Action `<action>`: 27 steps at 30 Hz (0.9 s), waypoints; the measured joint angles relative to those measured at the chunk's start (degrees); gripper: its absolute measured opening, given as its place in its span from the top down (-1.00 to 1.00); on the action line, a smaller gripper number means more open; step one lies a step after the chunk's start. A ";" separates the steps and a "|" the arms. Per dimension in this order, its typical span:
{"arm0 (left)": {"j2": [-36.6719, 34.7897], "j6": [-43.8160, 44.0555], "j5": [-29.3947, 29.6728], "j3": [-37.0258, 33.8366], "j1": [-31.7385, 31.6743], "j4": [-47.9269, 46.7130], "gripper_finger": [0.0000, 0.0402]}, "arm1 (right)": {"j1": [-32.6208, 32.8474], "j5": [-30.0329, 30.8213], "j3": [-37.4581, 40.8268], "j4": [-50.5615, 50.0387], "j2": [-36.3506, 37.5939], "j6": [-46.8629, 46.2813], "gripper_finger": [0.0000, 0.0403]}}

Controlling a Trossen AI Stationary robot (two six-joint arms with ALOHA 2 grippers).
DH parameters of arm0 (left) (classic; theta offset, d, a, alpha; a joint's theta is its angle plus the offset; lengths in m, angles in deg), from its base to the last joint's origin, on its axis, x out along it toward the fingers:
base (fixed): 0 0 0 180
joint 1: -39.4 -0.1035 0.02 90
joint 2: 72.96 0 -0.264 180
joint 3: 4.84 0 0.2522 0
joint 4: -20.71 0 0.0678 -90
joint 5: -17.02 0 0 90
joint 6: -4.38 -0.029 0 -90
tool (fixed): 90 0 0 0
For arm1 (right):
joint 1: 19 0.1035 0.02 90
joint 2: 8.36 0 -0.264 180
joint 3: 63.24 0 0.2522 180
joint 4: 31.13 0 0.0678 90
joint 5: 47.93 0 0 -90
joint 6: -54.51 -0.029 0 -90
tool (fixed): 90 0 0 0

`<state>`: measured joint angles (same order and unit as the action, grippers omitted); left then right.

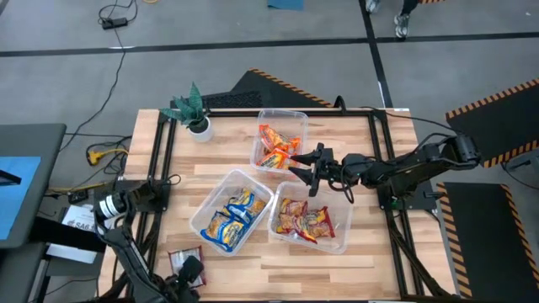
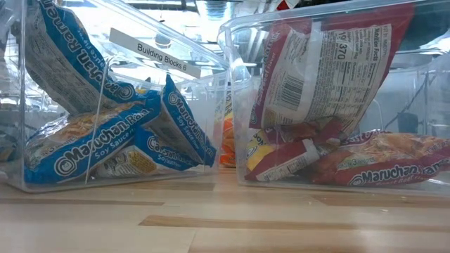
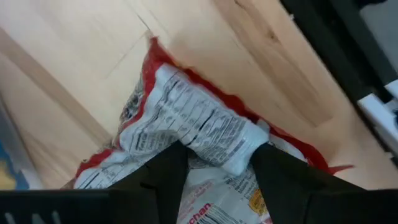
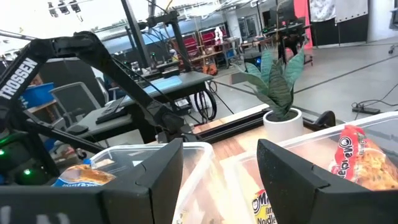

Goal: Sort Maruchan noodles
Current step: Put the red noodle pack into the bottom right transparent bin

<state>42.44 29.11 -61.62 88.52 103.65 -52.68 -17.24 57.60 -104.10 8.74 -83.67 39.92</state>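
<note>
My left gripper grabs the red-and-silver packet by its raised printed back (image 3: pixel 214 138) next, to sort it in with the red packets.
A red-and-silver Maruchan noodles packet (image 1: pixel 182 256) lies flat on the wooden table near its front left corner, printed back up (image 3: pixel 193 124). My left gripper (image 1: pixel 190 271) points down over it, open, its two fingers standing on either side of a raised stretch of the packet (image 3: pixel 217 140). My right gripper (image 1: pixel 307 171) hangs open and level between the tubs, nothing between its fingers (image 4: pixel 217 180). Orange packets (image 1: pixel 278 147) fill the far tub, blue-and-yellow ones (image 2: pixel 105 133) the near left tub, red ones (image 2: pixel 330 98) the near right tub. My left gripper comes at the red-and-silver packet from above, one finger (image 3: pixel 165 171) on each side of a raised stretch (image 3: pixel 214 134) of the wrapper. The packet lies on the table. I cannot tell whether the fingers touch it.
Three clear plastic tubs (image 1: pixel 263 116) (image 1: pixel 202 210) (image 1: pixel 341 244) stand mid-table. A small potted plant (image 1: pixel 195 111) stands at the far left. Bare wood runs along the table's front edge (image 1: pixel 320 273). A black frame rail (image 3: pixel 323 43) borders the table beside the packet.
</note>
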 joint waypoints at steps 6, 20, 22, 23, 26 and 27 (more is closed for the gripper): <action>1.28 -0.49 -2.66 -0.01 -1.45 0.56 0.48 | 0.06 -0.05 0.00 -0.04 0.00 -0.42 -0.12; -13.85 14.21 -6.86 -0.45 -4.22 6.32 1.00 | 0.08 -0.20 0.02 -0.52 0.00 -0.55 -0.12; -18.15 16.00 -6.24 -0.51 -4.80 10.12 1.00 | 0.06 -0.20 0.02 -0.57 0.00 -0.55 -0.12; -20.37 16.61 -5.50 -0.40 -5.13 12.21 1.00 | 0.06 -0.20 0.02 -0.67 0.00 -0.55 -0.12; -27.12 16.50 -0.98 -0.36 -6.30 16.15 1.00 | 0.08 -0.20 0.02 -0.77 0.00 -0.52 -0.12; -29.33 15.12 1.46 -0.36 -6.73 17.11 1.00 | 0.06 -0.20 0.02 -0.90 0.00 -0.52 -0.12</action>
<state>13.12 44.23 -60.16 88.16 96.92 -35.58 -17.17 57.40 -104.07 7.84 -83.67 39.40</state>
